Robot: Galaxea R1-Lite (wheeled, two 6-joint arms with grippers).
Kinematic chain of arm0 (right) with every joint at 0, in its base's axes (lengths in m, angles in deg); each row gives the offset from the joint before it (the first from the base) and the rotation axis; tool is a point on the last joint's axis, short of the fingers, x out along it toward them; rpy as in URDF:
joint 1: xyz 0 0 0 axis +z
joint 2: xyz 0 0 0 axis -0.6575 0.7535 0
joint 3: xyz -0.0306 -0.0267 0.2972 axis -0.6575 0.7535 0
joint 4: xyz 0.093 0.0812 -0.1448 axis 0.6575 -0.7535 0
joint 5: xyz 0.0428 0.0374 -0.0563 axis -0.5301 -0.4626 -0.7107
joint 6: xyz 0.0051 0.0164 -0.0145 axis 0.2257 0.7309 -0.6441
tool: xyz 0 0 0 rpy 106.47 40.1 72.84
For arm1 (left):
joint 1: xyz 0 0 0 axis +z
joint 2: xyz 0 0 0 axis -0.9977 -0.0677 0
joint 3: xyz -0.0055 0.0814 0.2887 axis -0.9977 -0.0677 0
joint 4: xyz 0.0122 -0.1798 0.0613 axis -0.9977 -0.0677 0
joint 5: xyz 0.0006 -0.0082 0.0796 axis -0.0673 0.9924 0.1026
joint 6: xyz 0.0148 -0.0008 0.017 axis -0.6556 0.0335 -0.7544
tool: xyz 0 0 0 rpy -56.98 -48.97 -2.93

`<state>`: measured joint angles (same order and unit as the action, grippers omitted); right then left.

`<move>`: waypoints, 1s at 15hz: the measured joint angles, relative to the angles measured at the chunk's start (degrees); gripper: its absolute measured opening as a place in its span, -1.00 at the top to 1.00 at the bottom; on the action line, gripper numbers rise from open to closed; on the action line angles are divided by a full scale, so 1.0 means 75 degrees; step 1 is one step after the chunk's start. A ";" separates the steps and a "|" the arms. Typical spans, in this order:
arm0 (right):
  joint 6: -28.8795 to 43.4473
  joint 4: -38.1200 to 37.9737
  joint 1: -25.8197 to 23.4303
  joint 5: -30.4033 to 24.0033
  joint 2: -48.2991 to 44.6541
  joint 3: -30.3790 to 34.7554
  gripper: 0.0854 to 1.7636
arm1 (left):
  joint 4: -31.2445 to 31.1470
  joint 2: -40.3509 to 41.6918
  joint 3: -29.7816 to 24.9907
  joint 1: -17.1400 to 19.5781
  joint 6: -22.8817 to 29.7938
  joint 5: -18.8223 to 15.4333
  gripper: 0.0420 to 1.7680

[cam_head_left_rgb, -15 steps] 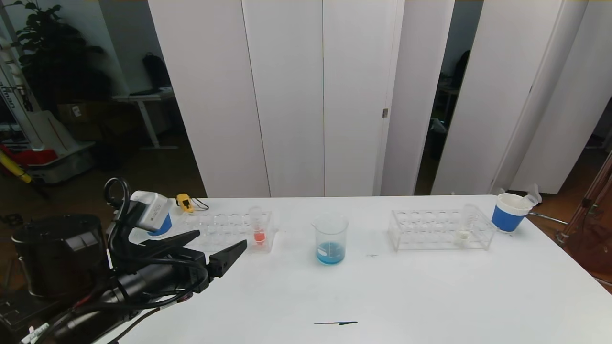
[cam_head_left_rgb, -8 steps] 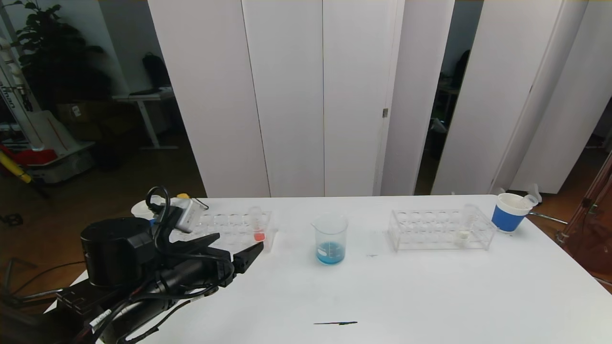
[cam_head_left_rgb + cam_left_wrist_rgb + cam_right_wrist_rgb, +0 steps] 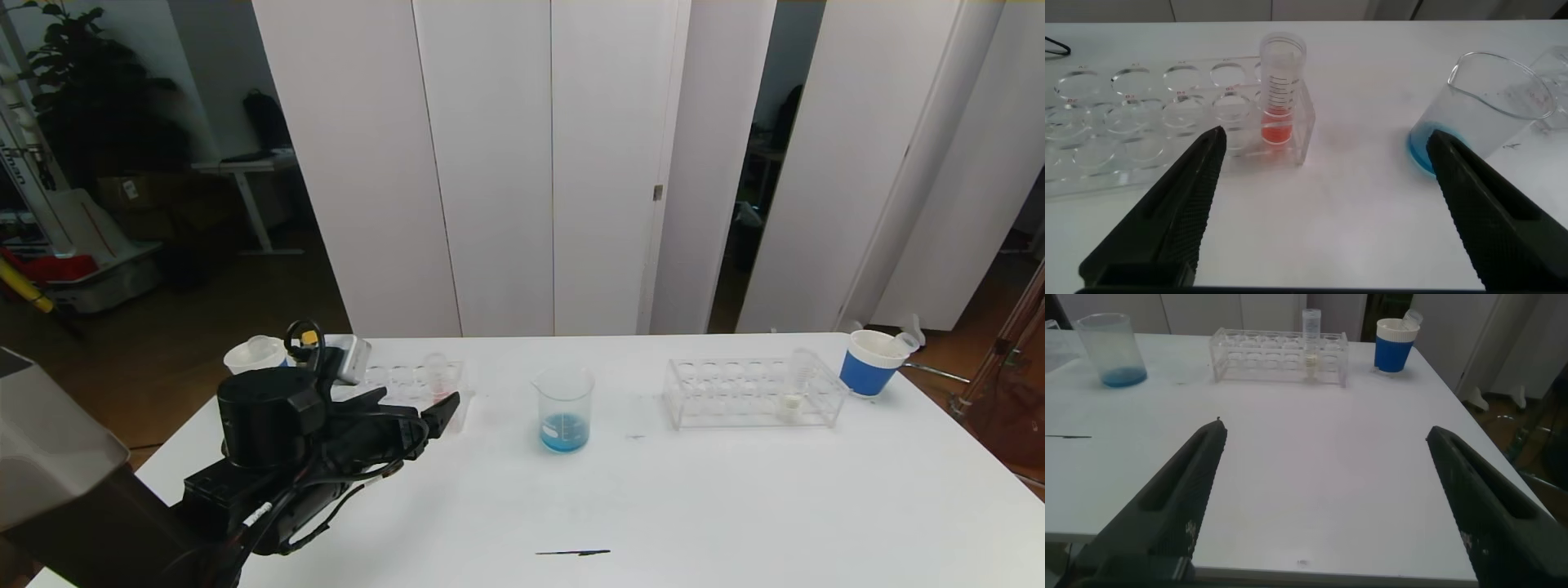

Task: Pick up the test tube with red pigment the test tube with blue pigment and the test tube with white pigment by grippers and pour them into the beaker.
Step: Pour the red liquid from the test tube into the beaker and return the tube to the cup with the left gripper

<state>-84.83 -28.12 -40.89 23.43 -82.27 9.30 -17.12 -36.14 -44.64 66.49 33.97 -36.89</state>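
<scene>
The sides of the rack close in around the red tube's pigment end, so I should next grab the red tube with my left gripper by its top section just under the tube's rim [image 3: 437, 371].
The test tube with red pigment [image 3: 441, 384] [image 3: 1280, 90] stands upright at the end of the left clear rack [image 3: 396, 378] [image 3: 1135, 114]. My left gripper [image 3: 418, 402] [image 3: 1324, 137] is open and empty, just short of that tube and level with it. The beaker [image 3: 563, 408] [image 3: 1490, 106] [image 3: 1114, 349] stands mid-table with blue liquid at its bottom. The test tube with white pigment [image 3: 796, 384] [image 3: 1312, 343] stands in the right rack [image 3: 735, 396] [image 3: 1278, 353]. My right gripper [image 3: 1324, 429] hangs open and empty near the table's front edge. The test tube with blue pigment is out of view.
A blue-and-white paper cup [image 3: 869, 363] [image 3: 1395, 345] stands at the far right corner. A white cup [image 3: 249, 355] sits behind the left arm. A thin dark mark [image 3: 571, 553] lies near the front edge.
My left arm has swung forward and to the right, bringing its open gripper up to the left rack and the red tube. Nothing else moved.
</scene>
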 joint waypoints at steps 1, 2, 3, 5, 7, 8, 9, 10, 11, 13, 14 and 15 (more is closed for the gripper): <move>-0.0003 0.0000 0.0000 -0.0002 0.0000 0.0000 -0.98 | 0.0184 -0.0172 0.0063 0.0000 0.0000 0.0137 -0.98; 0.0000 0.0000 0.0003 -0.0002 0.0000 0.0000 -0.98 | 0.0356 -0.0309 0.0119 -0.0003 -0.0008 0.0247 -0.98; 0.0000 0.0000 0.0003 -0.0002 0.0000 0.0000 -0.98 | 0.0533 -0.0457 0.0184 -0.0007 -0.0033 0.0375 -0.98; 0.0003 0.0000 0.0003 -0.0005 0.0000 0.0000 -0.98 | 0.0743 -0.0694 0.0343 -0.0015 -0.0089 0.0614 -0.98; 0.0000 0.0000 0.0003 -0.0002 0.0000 0.0000 -0.98 | 0.0863 -0.0933 0.0507 -0.0021 -0.0104 0.0809 -0.98; 0.0000 0.0002 0.0003 -0.0005 0.0000 0.0000 -0.98 | 0.0922 -0.1034 0.0559 -0.0042 -0.0104 0.0865 -0.98; -0.0003 0.0000 0.0003 -0.0002 0.0000 0.0000 -0.98 | 0.1039 -0.1154 0.0629 -0.0065 -0.0114 0.0931 -0.98; 0.0000 0.0002 0.0003 -0.0002 0.0000 0.0000 -0.98 | 0.1125 -0.1273 0.0702 -0.0098 -0.0169 0.1031 -0.98; 0.0000 0.0000 0.0003 -0.0005 0.0000 0.0000 -0.98 | 0.1172 -0.1378 0.0801 -0.0132 -0.0239 0.1148 -0.98; 0.0000 0.0000 0.0003 -0.0005 0.0000 0.0000 -0.98 | 0.1201 -0.1588 0.1019 -0.0197 -0.0306 0.1416 -0.98; -0.0003 0.0000 0.0003 -0.0005 0.0000 0.0000 -0.98 | 0.1219 -0.1690 0.1122 -0.0223 -0.0314 0.1534 -0.98; 0.0000 0.0002 0.0003 -0.0002 0.0000 0.0000 -0.98 | 0.1282 -0.1798 0.1239 -0.0239 -0.0314 0.1634 -0.98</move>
<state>-84.83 -28.11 -40.86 23.42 -82.27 9.30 -7.50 -49.62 -35.35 64.70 31.62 -24.64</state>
